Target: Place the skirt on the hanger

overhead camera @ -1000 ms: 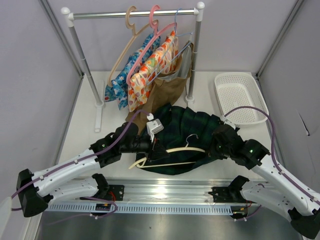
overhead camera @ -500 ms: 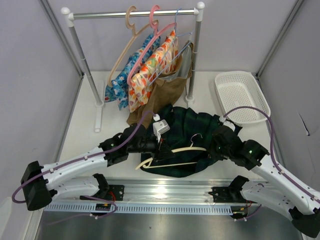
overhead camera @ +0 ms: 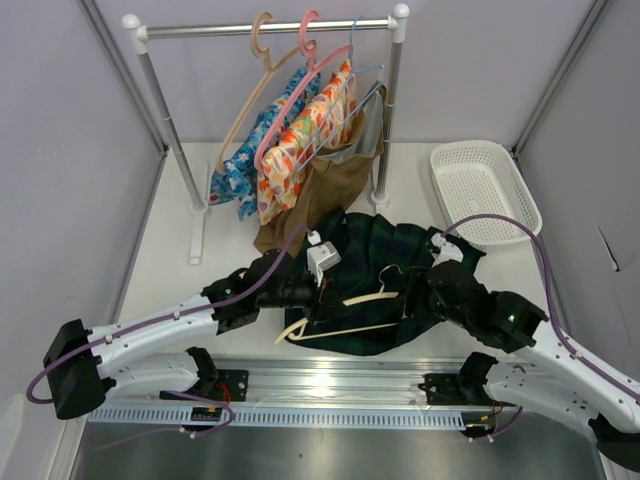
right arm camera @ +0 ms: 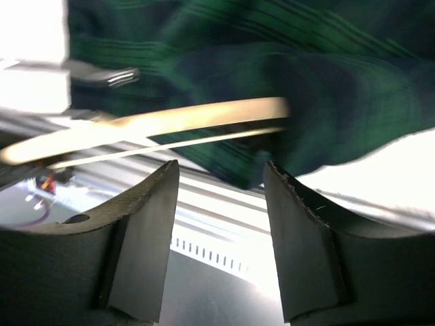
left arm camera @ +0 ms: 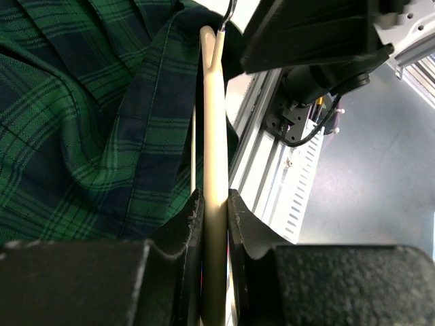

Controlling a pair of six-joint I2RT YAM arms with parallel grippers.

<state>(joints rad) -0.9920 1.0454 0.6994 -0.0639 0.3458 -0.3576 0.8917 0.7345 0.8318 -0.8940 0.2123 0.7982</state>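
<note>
The hanger's empty end should stay free for the skirt. My right gripper should next grab the middle of the hanger, by the hook's base (overhead camera: 381,295).
The dark green and navy plaid skirt (overhead camera: 385,255) lies bunched on the table in front of the rack. The pale cream hanger (overhead camera: 372,298) rests across its near part, with one end tucked under the plaid cloth. My left gripper (overhead camera: 322,292) is shut on the hanger's arm; in the left wrist view both pads press the cream arm (left arm camera: 212,122) at the gripper (left arm camera: 214,207), with plaid skirt (left arm camera: 88,122) to the left. My right gripper (overhead camera: 415,298) hovers at the skirt's right side, open and empty. In the right wrist view the right gripper (right arm camera: 219,197) has the hanger (right arm camera: 204,115) and the skirt (right arm camera: 306,68) beyond its fingertips.
A clothes rack (overhead camera: 270,28) at the back carries a tan hanger (overhead camera: 262,45), a pink hanger (overhead camera: 310,55), floral garments (overhead camera: 300,140) and a brown garment (overhead camera: 325,190). A white basket (overhead camera: 483,192) sits at the back right. An aluminium rail (overhead camera: 330,385) runs along the near edge.
My right gripper has opened and shifted left toward the hanger. The left arm has carried the hanger a little to the right, its grip unchanged.
</note>
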